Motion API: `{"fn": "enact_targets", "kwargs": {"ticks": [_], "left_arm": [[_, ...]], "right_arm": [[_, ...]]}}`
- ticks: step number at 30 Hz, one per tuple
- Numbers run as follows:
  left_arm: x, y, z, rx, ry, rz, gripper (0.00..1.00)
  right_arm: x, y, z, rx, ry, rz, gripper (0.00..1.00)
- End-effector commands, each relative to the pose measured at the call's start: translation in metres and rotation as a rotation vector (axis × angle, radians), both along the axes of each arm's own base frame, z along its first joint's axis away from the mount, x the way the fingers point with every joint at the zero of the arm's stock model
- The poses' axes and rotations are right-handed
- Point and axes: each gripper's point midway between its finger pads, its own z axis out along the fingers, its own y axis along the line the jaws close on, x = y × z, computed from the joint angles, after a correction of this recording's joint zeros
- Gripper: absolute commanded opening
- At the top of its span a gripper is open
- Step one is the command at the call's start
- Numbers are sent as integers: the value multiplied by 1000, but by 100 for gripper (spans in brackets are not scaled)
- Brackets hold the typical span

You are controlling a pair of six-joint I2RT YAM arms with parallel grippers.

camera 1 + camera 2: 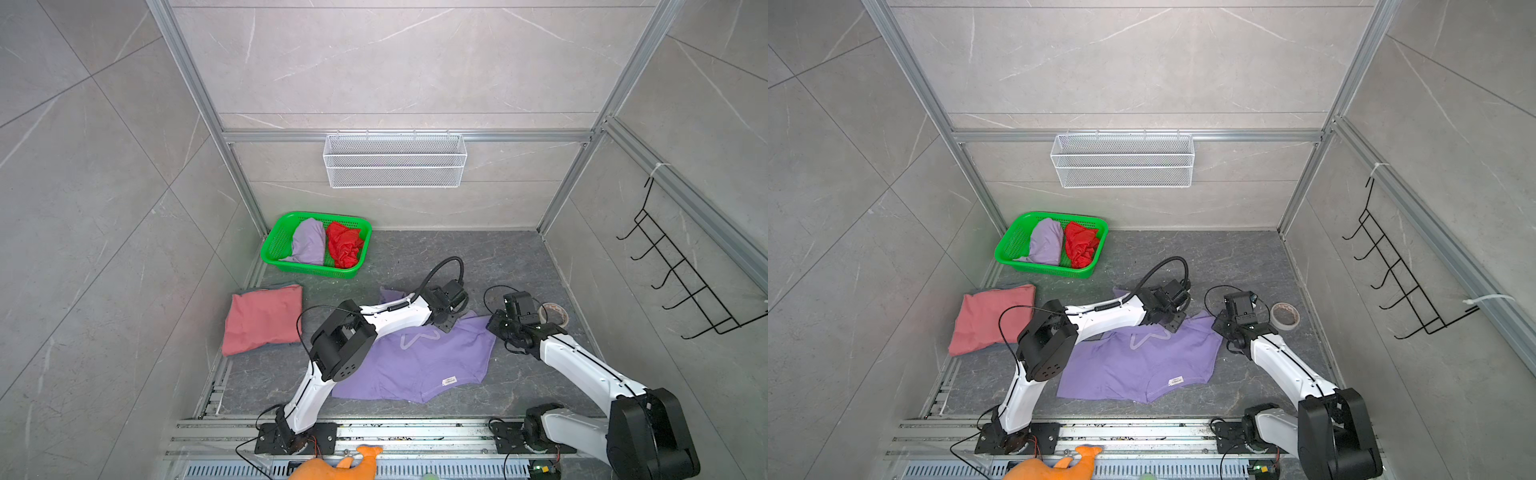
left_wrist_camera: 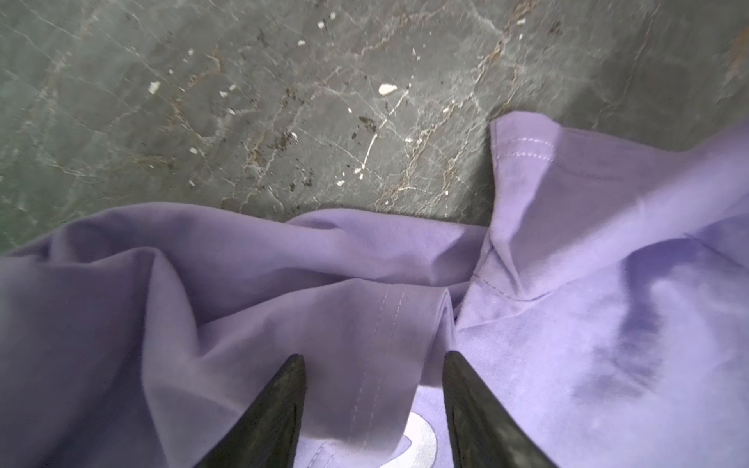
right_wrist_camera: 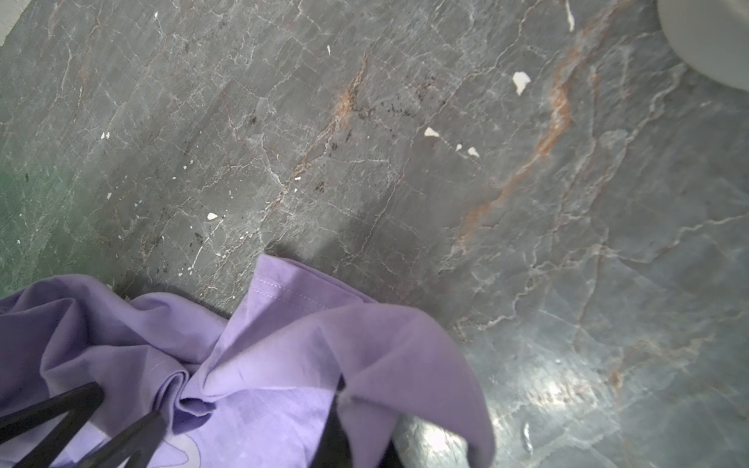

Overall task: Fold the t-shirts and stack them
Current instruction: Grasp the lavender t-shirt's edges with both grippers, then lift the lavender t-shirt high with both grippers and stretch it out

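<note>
The lavender t-shirt should be stretched flat for folding, so next my left gripper will grab it by its hemmed fold (image 2: 382, 351) at its far edge to stretch the shirt (image 2: 608, 283).
A lavender t-shirt (image 1: 415, 365) (image 1: 1142, 361) with a white print lies spread in the middle of the dark table. My left gripper (image 1: 446, 323) (image 2: 373, 356) hovers open over the shirt's far edge. A hemmed fold of the shirt (image 2: 608, 283) lies between its fingers. My right gripper (image 1: 495, 326) (image 3: 344, 405) is shut on the far right corner of the shirt (image 3: 283, 356), lifting it slightly. A folded dusty-pink t-shirt (image 1: 262, 320) (image 1: 992, 318) lies at the left. A second lavender t-shirt (image 1: 309, 241) and a red t-shirt (image 1: 344, 245) sit crumpled in a green basket (image 1: 309, 272).
A tape roll (image 1: 555, 316) (image 1: 1284, 316) lies just right of the right gripper. An orange plush toy (image 1: 336, 465) rests on the front rail. A white wire basket (image 1: 395, 160) hangs on the back wall. A black hook rack (image 1: 681, 282) hangs on the right wall.
</note>
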Motion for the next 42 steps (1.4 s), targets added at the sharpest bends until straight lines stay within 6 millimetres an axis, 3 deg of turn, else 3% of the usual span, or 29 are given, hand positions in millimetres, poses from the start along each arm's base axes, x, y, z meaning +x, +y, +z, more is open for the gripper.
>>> {"fn": "enact_targets", "kwargs": {"ticks": [1, 6, 10, 12, 15, 21, 25, 28, 30, 35, 38, 42], "left_arm": [[1, -8, -6, 18, -9, -28, 53], [1, -10, -18, 45, -9, -31, 46], [6, -9, -21, 59, -26, -10, 20], [8, -6, -15, 62, -45, 4, 12], [11, -4, 8, 35, -73, 19, 0], [6, 7, 75, -110, -89, 39, 0], [11, 39, 118, -211, -95, 103, 0], [21, 71, 155, -300, -123, 156, 0], [31, 96, 191, -371, -171, 198, 0], [47, 171, 304, -583, -338, 309, 0], [33, 207, 367, -671, -463, 339, 0], [-4, 239, 419, -753, -589, 343, 0]], "right_arm": [[-4, -1, 1, 3, 10, 1, 5], [-2, 0, 9, 2, -6, 7, 5], [-2, -2, 12, -3, -15, 4, 5], [-2, -2, 13, -4, -18, 5, 5], [-1, -2, 15, -6, -24, 8, 5], [9, -1, 27, -18, -54, 18, 5], [21, -3, 50, -45, -107, 29, 5], [37, -5, 85, -93, -188, 46, 5], [50, -7, 116, -134, -260, 64, 5], [77, -9, 224, -241, -490, 116, 5], [79, -9, 294, -307, -639, 141, 5], [59, -15, 380, -383, -824, 146, 5]]}}
